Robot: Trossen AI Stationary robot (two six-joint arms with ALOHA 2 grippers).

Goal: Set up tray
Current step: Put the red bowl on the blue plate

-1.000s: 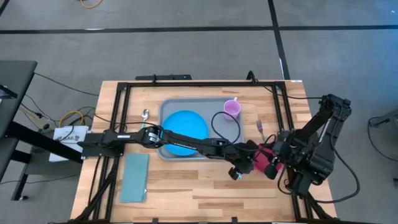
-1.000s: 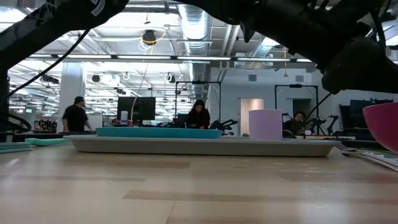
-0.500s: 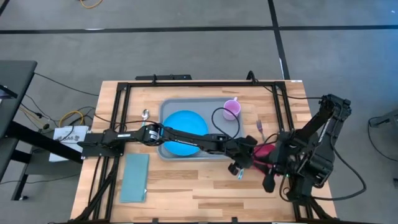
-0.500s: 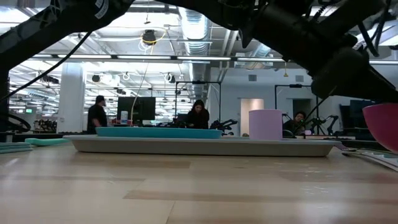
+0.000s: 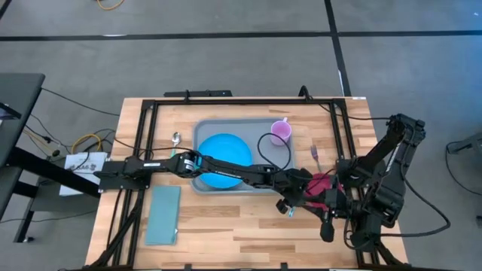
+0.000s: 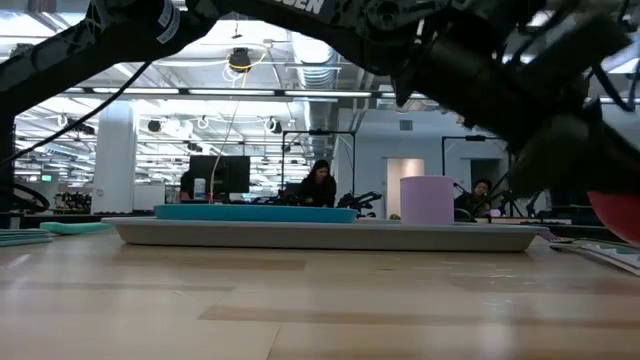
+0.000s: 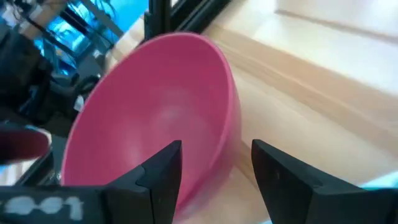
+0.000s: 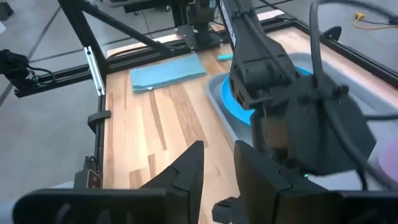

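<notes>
My left gripper will next grab the pink bowl by its rim (image 7: pixel 219 155), so that it can set the bowl on the blue plate in the tray.
The grey-blue tray (image 5: pixel 263 184) lies mid-table and carries a round blue plate (image 5: pixel 224 159) and a lilac cup (image 5: pixel 281 132). A pink bowl (image 5: pixel 320 183) sits on the wood right of the tray, also showing as the pink bowl (image 6: pixel 618 212) at the low view's edge. My left arm reaches across the tray. Its open left gripper (image 7: pixel 214 177) stands astride the bowl's wall (image 7: pixel 227 134), one finger inside and one outside. My right gripper (image 5: pixel 329 228) hangs nearer the near edge, apart from the bowl, with a narrow gap between its fingers (image 8: pixel 189 165).
A spoon (image 5: pixel 175 138) lies left of the tray and a fork (image 5: pixel 315 156) right of it. A pale-teal napkin (image 5: pixel 163 214) lies near the left near corner. A black cable (image 5: pixel 273 150) loops over the tray. Bare wood spans the near side.
My right gripper has drawn back from the pink bowl toward the table's near edge. My left gripper has shifted a little to the right, up to the bowl. The bowl has stayed at about the same spot right of the tray.
</notes>
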